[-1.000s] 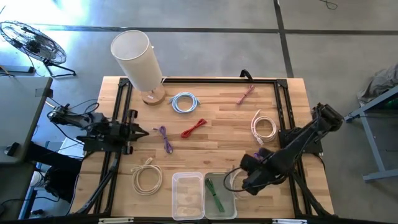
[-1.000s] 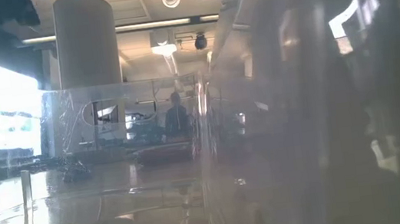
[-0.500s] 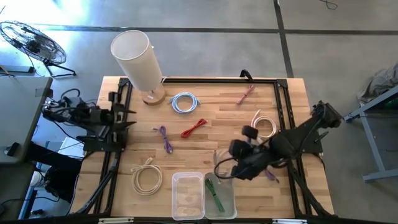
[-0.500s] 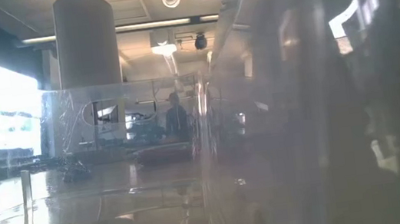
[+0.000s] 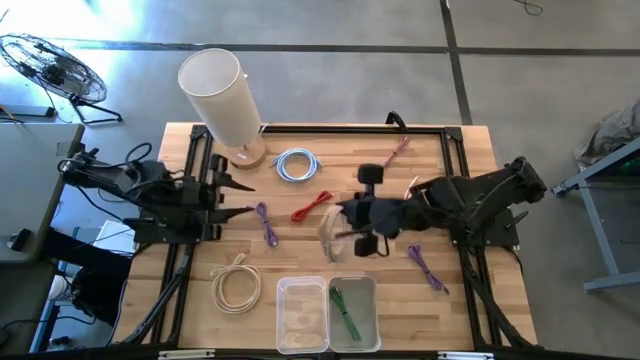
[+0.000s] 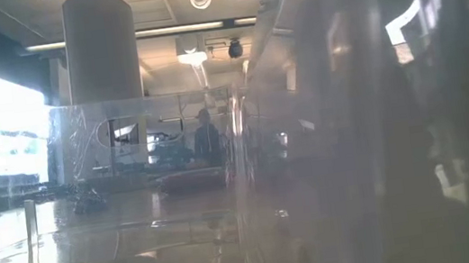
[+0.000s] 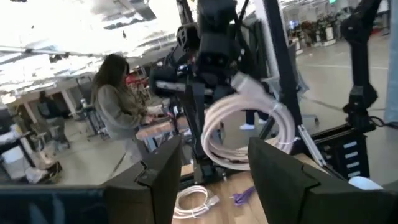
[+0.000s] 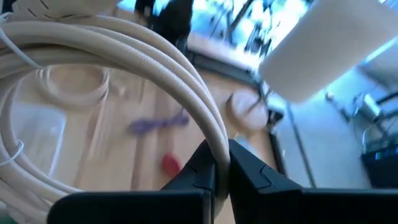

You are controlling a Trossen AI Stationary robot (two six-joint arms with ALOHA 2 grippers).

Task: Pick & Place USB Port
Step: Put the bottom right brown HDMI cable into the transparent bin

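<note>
My left gripper grabs the white coiled cable by its tied parts beside the plug next, to place the cable in the clear bin.
A white coiled cable [image 5: 329, 238] hangs over the middle of the table, and my right gripper [image 5: 340, 228] is shut on it. The left wrist view shows the same coil [image 7: 249, 127] dangling under that gripper, clear of the wood. My left gripper [image 5: 243, 199] stands open at the table's left side, pointing toward the coil, with nothing between its fingers [image 7: 160, 177]. The low view shows neither gripper. My right gripper pinches the strands at the coil's side [image 8: 214, 142] between its two fingers [image 8: 198, 169]. It comes at them from above. The coil sticks out to one side of the fingers as a loose loop [image 7: 219, 144], lifted clear of the table.
On the wood lie a blue coil [image 5: 296, 164], a red cable [image 5: 311, 206], two purple cables [image 5: 264, 222] [image 5: 427, 268], a pink cable [image 5: 395, 152] and a cream coil [image 5: 236, 285]. Two clear bins [image 5: 302, 315] [image 5: 368, 300] stand at the near edge, one holding a green cable [image 5: 345, 312]. A lamp [image 5: 220, 95] stands far left.
My right gripper has carried the white coil up from beside the bins at the near right and toward the table's middle, where it hangs clear. My left gripper has opened, after drawing back toward the left edge and coming forward again.
</note>
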